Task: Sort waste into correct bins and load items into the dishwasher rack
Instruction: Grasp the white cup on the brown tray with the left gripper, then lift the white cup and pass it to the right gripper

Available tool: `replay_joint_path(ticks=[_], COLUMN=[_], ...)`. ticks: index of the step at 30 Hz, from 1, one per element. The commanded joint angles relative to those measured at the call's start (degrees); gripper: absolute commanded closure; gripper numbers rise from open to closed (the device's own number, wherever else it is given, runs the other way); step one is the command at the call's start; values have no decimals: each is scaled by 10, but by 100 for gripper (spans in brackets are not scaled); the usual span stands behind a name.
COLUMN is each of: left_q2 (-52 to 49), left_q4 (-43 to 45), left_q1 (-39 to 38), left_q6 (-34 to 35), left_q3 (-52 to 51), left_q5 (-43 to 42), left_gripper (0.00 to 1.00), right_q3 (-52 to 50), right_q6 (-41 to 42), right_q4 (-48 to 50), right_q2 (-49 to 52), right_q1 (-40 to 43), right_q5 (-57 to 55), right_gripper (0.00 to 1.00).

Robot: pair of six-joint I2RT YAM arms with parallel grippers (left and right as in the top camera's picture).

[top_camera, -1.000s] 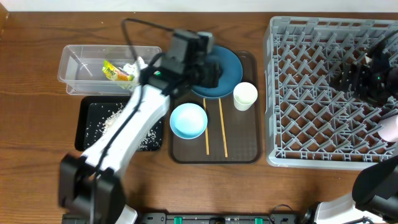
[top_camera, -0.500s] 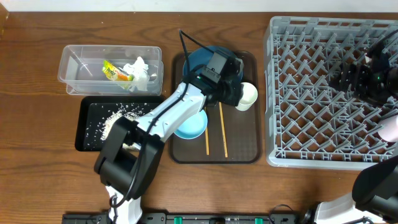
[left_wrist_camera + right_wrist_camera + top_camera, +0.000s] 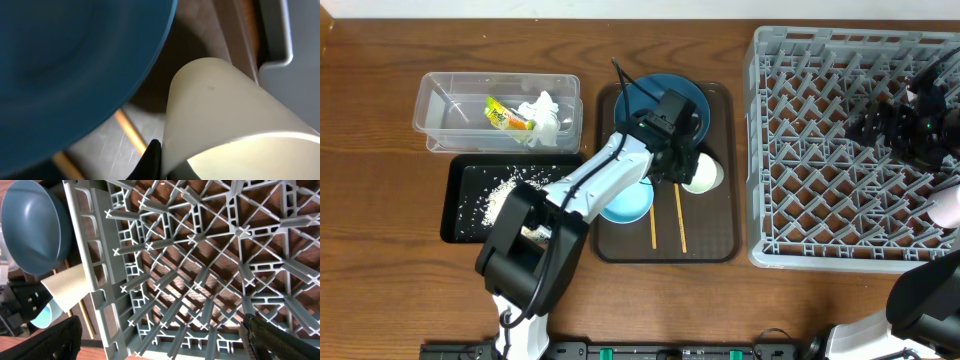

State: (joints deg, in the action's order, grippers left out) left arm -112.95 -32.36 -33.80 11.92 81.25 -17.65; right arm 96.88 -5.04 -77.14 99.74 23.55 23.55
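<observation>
The white cup needs to go into the dishwasher rack (image 3: pixel 820 150) with its opening down, so my right gripper should next grab it by its outer side (image 3: pixel 716 176) toward its base.
My left gripper (image 3: pixel 684 166) is shut on the rim of the white cup (image 3: pixel 704 173), which leans tilted on the brown serving tray (image 3: pixel 716 236). In the left wrist view a dark finger (image 3: pixel 152 160) pinches the cup (image 3: pixel 225 115) wall beside the dark blue plate (image 3: pixel 65 65). The plate (image 3: pixel 697 103) lies behind the arm. The light blue bowl (image 3: pixel 630 208) and two chopsticks (image 3: pixel 680 215) are in front. My right gripper (image 3: pixel 910 125) hangs open over the dishwasher rack (image 3: pixel 820 150), holding nothing. A pink cup (image 3: pixel 946 207) sits at the rack's right edge.
The clear tub (image 3: pixel 450 105) at back left holds the tissue (image 3: pixel 542 112) and the yellow-green wrapper (image 3: pixel 503 115). The black tray (image 3: pixel 460 215) in front of it carries loose rice (image 3: pixel 505 195). The left arm stretches diagonally across the bowl.
My left gripper swung right from over the plate to the white cup and shut on its rim. The cup has tipped and shifted slightly. The right gripper stayed over the rack.
</observation>
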Motion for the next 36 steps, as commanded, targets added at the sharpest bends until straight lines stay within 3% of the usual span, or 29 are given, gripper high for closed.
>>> replay_joint_path(ticks=[1, 4, 9, 18, 27, 36], left_q2=[53, 98, 138, 109, 99, 99], left_q4=[-14, -19, 8, 61, 61, 59], left_q1=[18, 45, 116, 197, 196, 196], left_q6=[-2, 20, 53, 94, 94, 94], left_q3=[5, 5, 5, 3, 1, 1], left_q5=[1, -32, -210, -492, -598, -600], left_gripper=[94, 94, 94, 94, 94, 94], right_q3=[9, 8, -4, -110, -216, -217], right_q6=[-15, -30, -81, -195, -223, -324], right_q4=[-4, -7, -6, 56, 248, 318], right_q2=[-3, -3, -3, -3, -3, -3], right_q1=[-4, -5, -26, -137, -256, -294], right_q5=[3, 12, 90, 269, 430, 587], right_gripper=[1, 1, 1, 1, 3, 3])
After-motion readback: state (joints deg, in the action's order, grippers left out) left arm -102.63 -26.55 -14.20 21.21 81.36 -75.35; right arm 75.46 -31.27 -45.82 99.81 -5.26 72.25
